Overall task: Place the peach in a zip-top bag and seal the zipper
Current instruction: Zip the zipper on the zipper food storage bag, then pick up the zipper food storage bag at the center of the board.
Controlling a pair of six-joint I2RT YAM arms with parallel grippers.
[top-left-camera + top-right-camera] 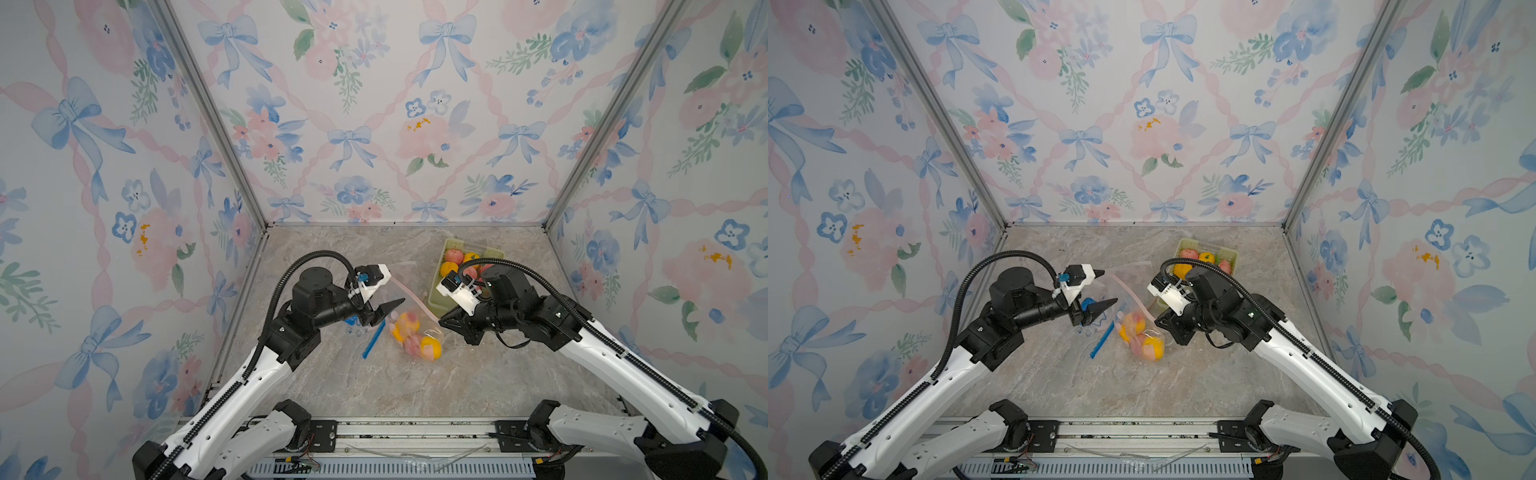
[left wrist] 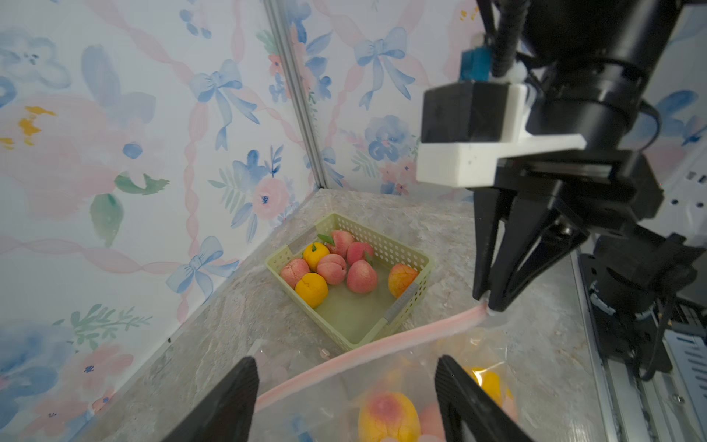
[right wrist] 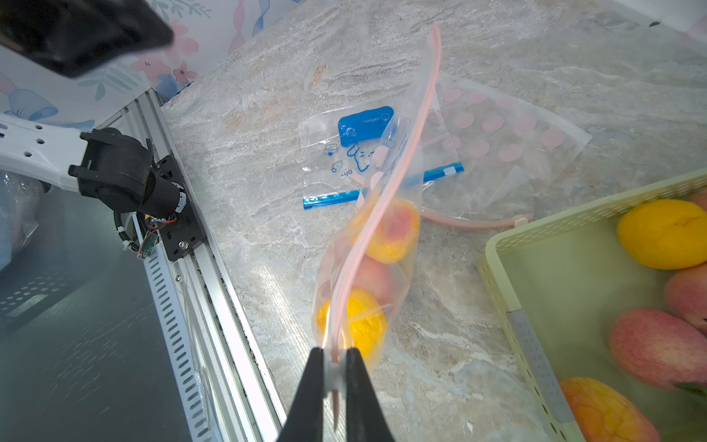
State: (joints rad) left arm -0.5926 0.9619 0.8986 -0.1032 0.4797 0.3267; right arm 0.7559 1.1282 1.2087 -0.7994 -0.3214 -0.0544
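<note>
The sealed peaches need setting aside, so my left gripper will grab the bag's pink zipper next, away from my right gripper's end.
A clear zip-top bag (image 1: 415,332) (image 1: 1142,338) with a pink zipper (image 3: 386,191) (image 2: 382,344) stands in the middle of the table. Inside it lie several peaches, among them a yellow-pink peach (image 3: 396,229) (image 2: 386,415) and a yellow one (image 3: 361,323). My right gripper (image 3: 336,356) (image 1: 441,322) (image 2: 487,304) is shut on one end of the zipper, holding the strip up. At the bag's other end my left gripper (image 2: 346,363) (image 1: 395,284) (image 1: 1108,286) is open. Its fingers stand either side of the zipper without touching it.
A pale green basket (image 2: 386,245) (image 3: 574,208) (image 1: 457,243) with several more peaches sits at the back right, close to the right gripper. Under the held bag lie a flat blue-zipper bag (image 3: 344,153) (image 1: 372,338) and a pink-dotted bag (image 3: 505,141). The aluminium rail (image 3: 214,275) runs along the front edge.
</note>
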